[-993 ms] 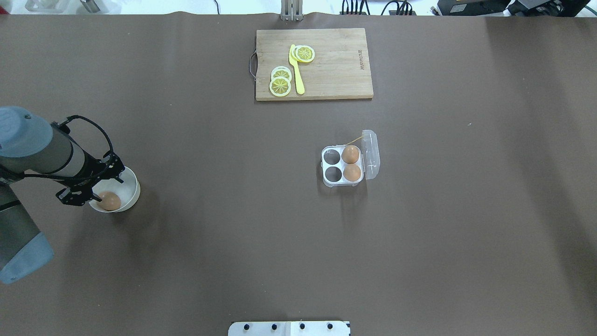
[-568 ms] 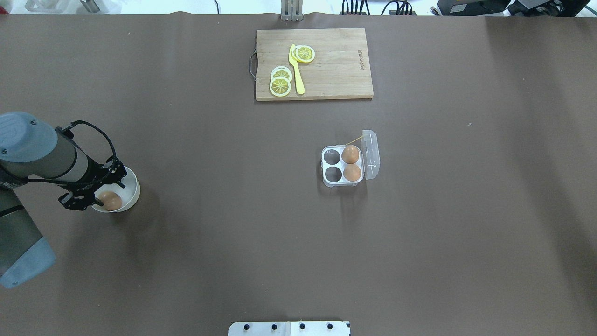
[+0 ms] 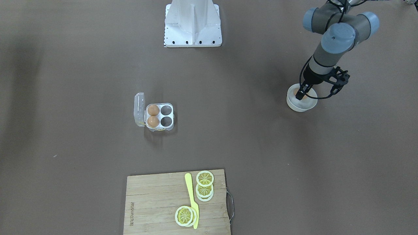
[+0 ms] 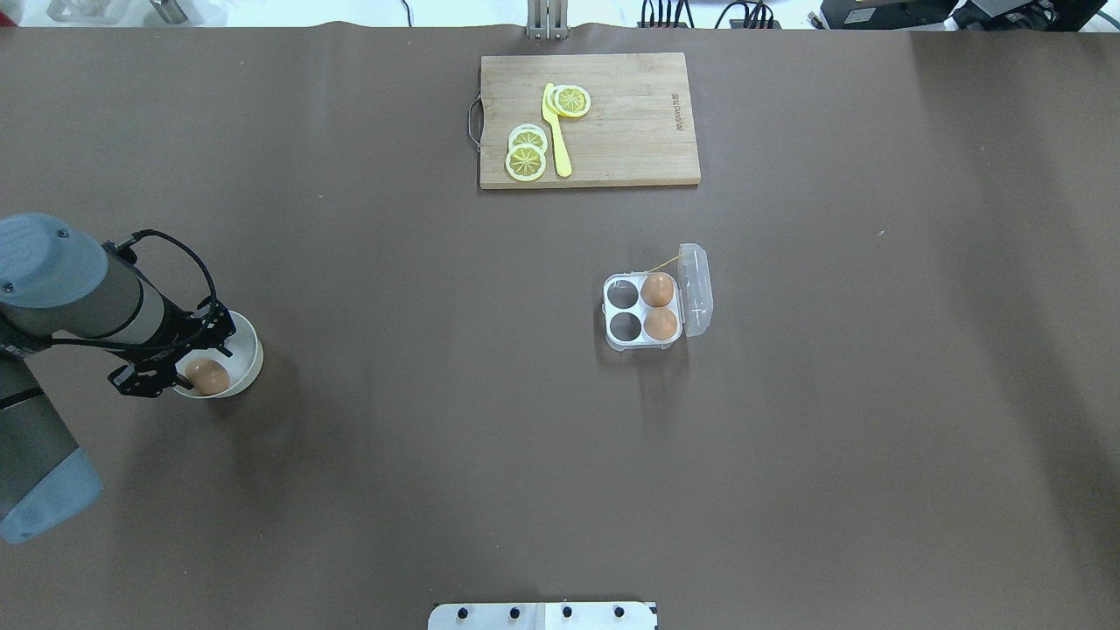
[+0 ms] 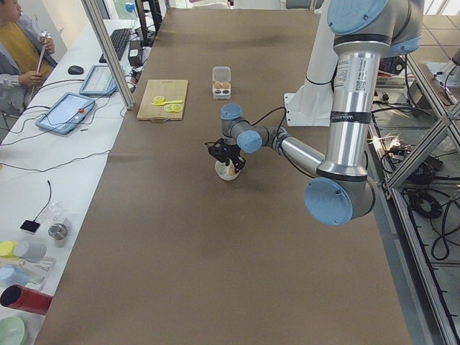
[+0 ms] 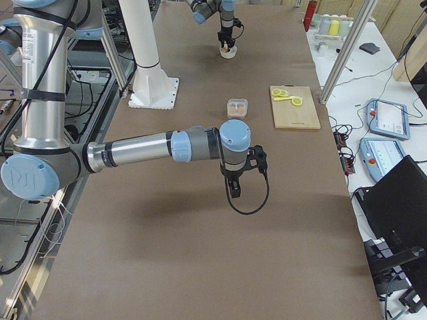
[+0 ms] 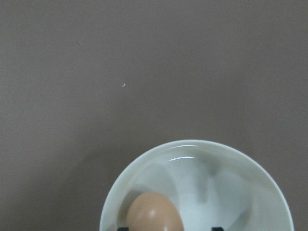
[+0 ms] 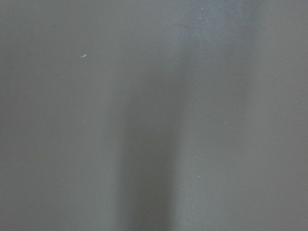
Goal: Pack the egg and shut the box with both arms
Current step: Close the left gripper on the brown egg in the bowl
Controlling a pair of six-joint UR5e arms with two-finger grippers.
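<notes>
I will pack the orange-brown egg into the clear box, so I will grab it with my left gripper by its rounded shell (image 7: 153, 212).
The egg (image 4: 210, 377) lies in a round white bowl (image 4: 254, 350) at the table's left. My left gripper (image 4: 203, 363) is open and lowered into the bowl, its fingers either side of the egg. In the left wrist view the egg (image 7: 154, 214) lies near one fingertip in the bowl (image 7: 269, 183). The clear box (image 4: 623, 339) stands mid-table with its lid (image 4: 697, 289) open; two eggs (image 4: 658, 290) fill the cups beside the lid and two cups are empty. My right gripper (image 6: 233, 190) hangs over bare table; I cannot tell whether it is open or shut.
A wooden cutting board (image 4: 630, 131) with lemon slices (image 4: 526, 162) and a yellow knife (image 4: 556, 131) lies at the far side. The white pedestal (image 3: 193, 23) stands at the robot's edge. Brown paper covers the table.
My left gripper has sunk lower into the bowl around the egg, and the wrist has shifted slightly. The box and its eggs have not moved.
</notes>
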